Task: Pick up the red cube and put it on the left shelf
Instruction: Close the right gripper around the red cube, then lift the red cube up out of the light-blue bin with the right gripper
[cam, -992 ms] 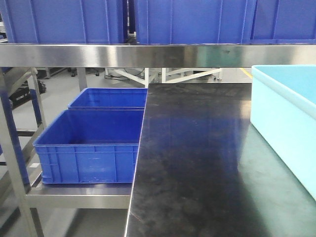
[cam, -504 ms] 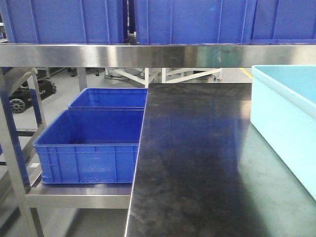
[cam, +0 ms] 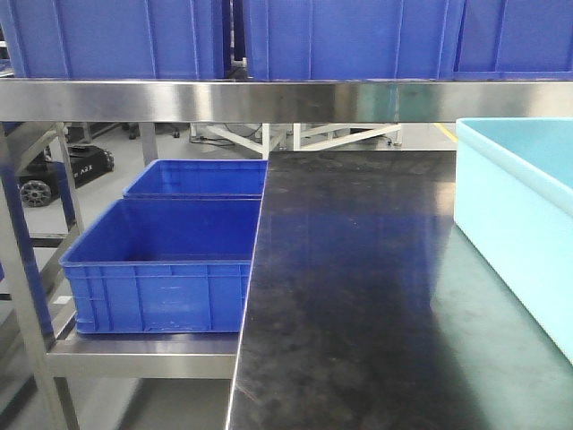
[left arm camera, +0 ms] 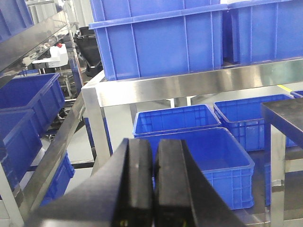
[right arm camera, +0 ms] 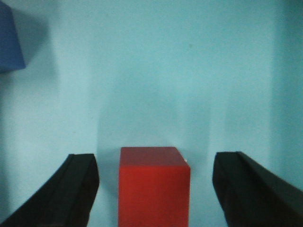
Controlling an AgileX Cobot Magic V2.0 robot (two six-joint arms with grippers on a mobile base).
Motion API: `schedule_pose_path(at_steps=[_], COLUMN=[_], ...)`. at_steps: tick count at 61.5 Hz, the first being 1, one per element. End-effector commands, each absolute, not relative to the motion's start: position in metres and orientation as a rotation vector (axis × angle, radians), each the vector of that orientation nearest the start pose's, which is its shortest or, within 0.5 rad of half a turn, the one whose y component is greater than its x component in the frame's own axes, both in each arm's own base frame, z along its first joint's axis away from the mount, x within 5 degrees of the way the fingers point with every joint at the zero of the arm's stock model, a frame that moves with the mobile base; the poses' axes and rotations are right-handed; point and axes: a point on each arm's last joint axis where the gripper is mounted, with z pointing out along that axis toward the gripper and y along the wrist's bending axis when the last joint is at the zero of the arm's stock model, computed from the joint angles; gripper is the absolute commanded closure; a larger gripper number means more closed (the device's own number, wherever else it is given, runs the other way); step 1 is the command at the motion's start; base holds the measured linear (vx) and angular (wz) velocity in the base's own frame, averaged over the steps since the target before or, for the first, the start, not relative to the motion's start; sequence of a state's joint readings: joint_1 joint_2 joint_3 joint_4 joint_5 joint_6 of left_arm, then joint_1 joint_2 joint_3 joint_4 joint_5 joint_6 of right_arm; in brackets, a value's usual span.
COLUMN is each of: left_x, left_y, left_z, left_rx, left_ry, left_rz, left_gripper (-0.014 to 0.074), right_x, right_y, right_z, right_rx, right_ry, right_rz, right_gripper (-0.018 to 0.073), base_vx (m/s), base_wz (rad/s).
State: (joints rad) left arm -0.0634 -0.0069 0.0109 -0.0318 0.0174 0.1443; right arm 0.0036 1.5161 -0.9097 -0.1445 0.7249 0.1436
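My right gripper will next grab the cube's opposite sides to move the red cube (right arm camera: 154, 187) to the left shelf.
In the right wrist view the red cube (right arm camera: 154, 187) sits on the light blue floor of a bin. My right gripper (right arm camera: 155, 189) is open, with its two black fingers on either side of the cube and a gap at each side. In the left wrist view my left gripper (left arm camera: 155, 182) is shut and empty, held in the air in front of the steel shelf frame (left arm camera: 189, 85) at the left, above blue crates (left arm camera: 208, 161). Neither gripper nor the cube shows in the front view.
The front view shows a dark table top (cam: 358, 287), a light blue bin (cam: 524, 224) on its right, two blue crates (cam: 170, 260) on a low steel shelf at left, and a steel upper shelf (cam: 286, 100) bearing blue crates. A blue block (right arm camera: 9, 40) lies in the bin.
A black wheeled device on the floor behind the left shelf frame has rolled to the right. The table, bins and crates have not moved.
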Motion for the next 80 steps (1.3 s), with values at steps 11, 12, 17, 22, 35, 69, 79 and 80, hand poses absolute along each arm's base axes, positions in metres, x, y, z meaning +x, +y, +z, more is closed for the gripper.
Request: schedule_pose_path(at_steps=[11,12,17,22,35,69,79,80], left_x=[0.057,0.057,0.057,0.057,0.057,0.057,0.057,0.057], left_y=[-0.003,-0.003,-0.003,-0.003,-0.003,-0.003,-0.003,-0.003], left_z=[0.208,0.208,0.208,0.208,0.208,0.208,0.208,0.208], left_rx=[0.117,0.117,0.117,0.117,0.117,0.117,0.117,0.117], left_ry=[1.447,1.447,1.447,1.447,1.447,1.447,1.447,1.447], left_rz=[0.036,0.036,0.036,0.036,0.036,0.036,0.036,0.036], left_gripper=[0.0491,0.0491,0.0491,0.0491,0.0491,0.0491,0.0491,0.0491], right_x=[0.291,0.292,0.293,0.293,0.291,0.244,0.202,0.198], right_y=[-0.01,-0.011,-0.011,-0.011,-0.011,-0.009,-0.008,-0.008], right_z=[0.223,0.222,0.217,0.216,0.216,0.328,0.374,0.378], right_rx=[0.047,0.047,0.047,0.046,0.049,0.05,0.049,0.049], right_ry=[2.745,2.749,2.767,2.775,2.793,2.262,2.032,2.014], right_rz=[-0.145,-0.145,-0.147,-0.148,-0.152,-0.105,-0.089,-0.089], right_gripper=[-0.0045,-0.0045,-0.0041,-0.0004,0.0303,0.05,0.05,0.05], base_vx=[0.0,0.0,0.0,0.0,0.0,0.0,0.0,0.0], base_wz=[0.0,0.0,0.0,0.0,0.0,0.0,0.0,0.0])
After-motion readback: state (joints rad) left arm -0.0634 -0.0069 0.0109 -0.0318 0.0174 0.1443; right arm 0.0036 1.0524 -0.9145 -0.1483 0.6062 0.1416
